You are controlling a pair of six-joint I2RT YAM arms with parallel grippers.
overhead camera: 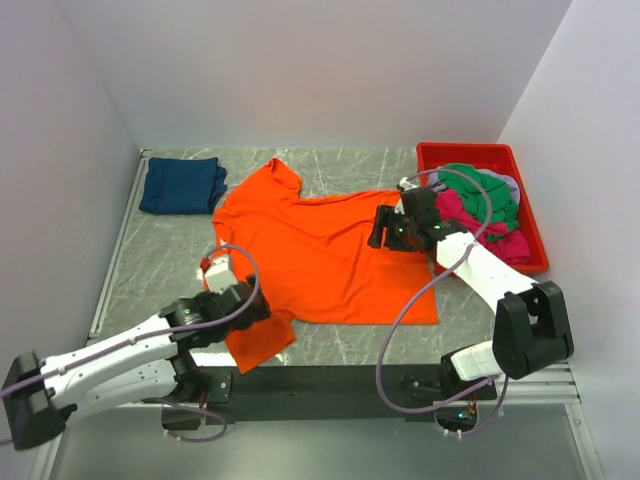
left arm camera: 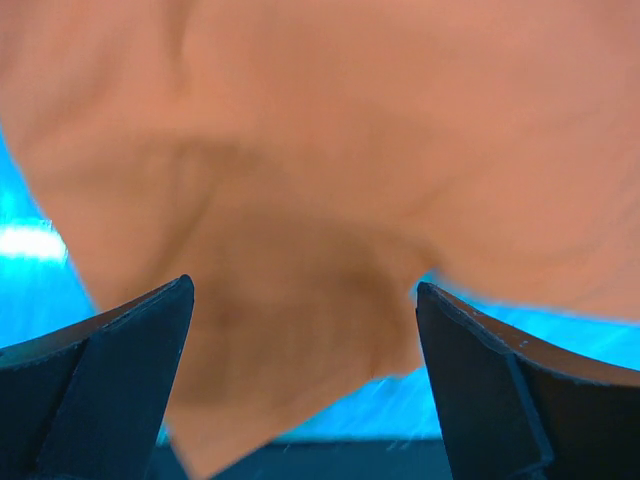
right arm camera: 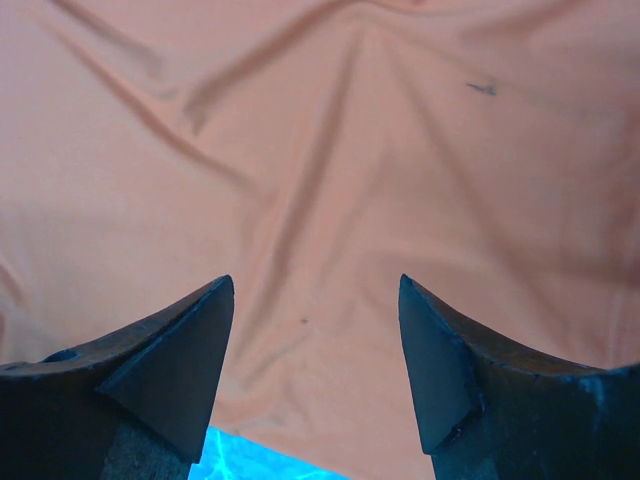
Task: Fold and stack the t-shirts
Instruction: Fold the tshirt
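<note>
The orange t-shirt (overhead camera: 320, 250) should next be held by the end of its near sleeve with my left gripper, to fold that side over the t-shirt's body.
A bright orange t-shirt (overhead camera: 320, 250) lies spread across the middle of the table, one sleeve hanging toward the near edge. A folded navy t-shirt (overhead camera: 181, 185) rests at the far left. Green, magenta and grey t-shirts (overhead camera: 480, 200) are heaped in the red bin. My left gripper (overhead camera: 262, 305) hovers open over the shirt's near-left sleeve, orange cloth (left arm camera: 300, 200) filling the space ahead of its fingers (left arm camera: 130, 350). My right gripper (overhead camera: 385, 228) is open above the shirt's right side, wrinkled orange fabric (right arm camera: 320, 180) below its fingertips (right arm camera: 190, 340). Neither holds anything.
The red plastic bin (overhead camera: 535, 235) stands at the far right against the wall. White walls close in the table on the left, back and right. A black rail with the arm bases runs along the near edge (overhead camera: 330, 378).
</note>
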